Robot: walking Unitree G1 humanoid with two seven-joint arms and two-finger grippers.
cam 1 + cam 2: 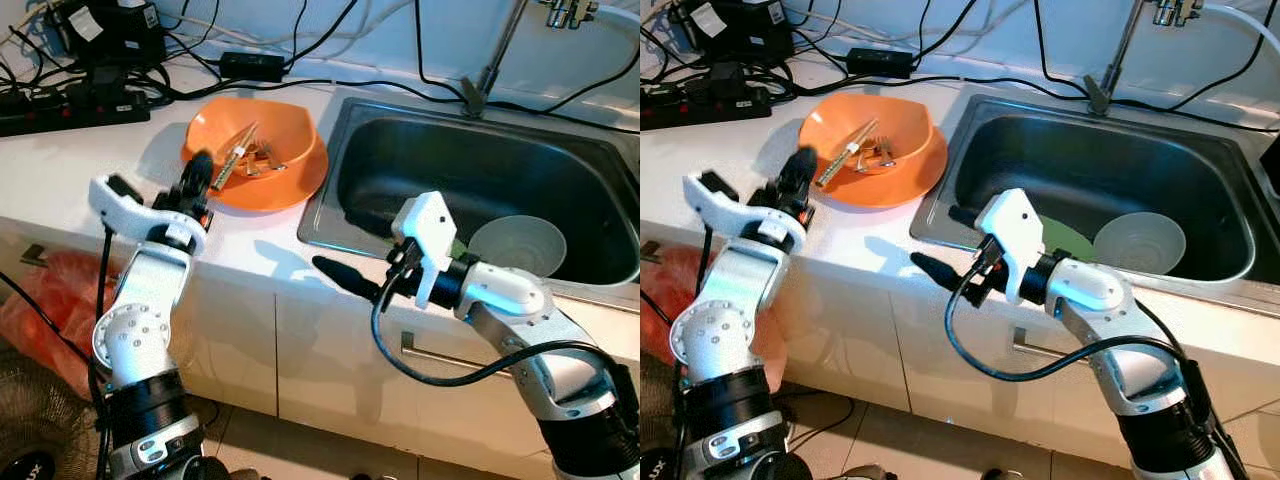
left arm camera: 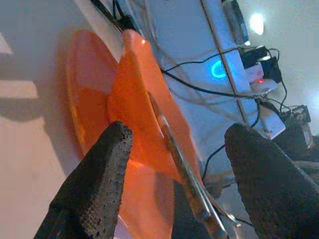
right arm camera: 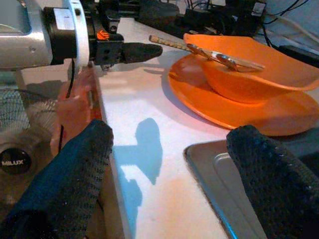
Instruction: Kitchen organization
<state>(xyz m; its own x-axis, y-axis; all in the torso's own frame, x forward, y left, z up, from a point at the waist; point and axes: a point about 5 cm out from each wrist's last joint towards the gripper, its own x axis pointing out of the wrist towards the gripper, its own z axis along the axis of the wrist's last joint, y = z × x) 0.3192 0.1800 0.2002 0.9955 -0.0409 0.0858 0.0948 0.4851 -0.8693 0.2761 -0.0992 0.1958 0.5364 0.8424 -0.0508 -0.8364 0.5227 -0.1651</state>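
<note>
The rest of the chopstick lies among cutlery inside the bowl (image 1: 262,158), so my left gripper will next grab the chopstick by the end poking over the bowl's rim (image 1: 220,180).
An orange bowl (image 1: 262,150) sits on an orange plate (image 3: 234,117) on the white counter (image 1: 90,170), left of the sink. Chopsticks and metal cutlery (image 1: 238,150) lie in the bowl, with one chopstick end poking over its left rim. My left gripper (image 1: 197,180) hovers at the bowl's left edge, open, with the rim seen between its fingers (image 2: 99,169); I cannot tell whether it touches. My right gripper (image 1: 940,242) is open and empty at the counter's front edge, near the sink's left corner, pointing toward the bowl.
The steel sink (image 1: 480,130) holds a pale bowl (image 1: 517,245) and something green (image 1: 1065,240). A faucet (image 1: 500,50) rises behind it. Power strips and cables (image 1: 80,100) crowd the counter's back. A reddish bag (image 1: 50,300) and a fan (image 3: 15,159) are on the floor at left.
</note>
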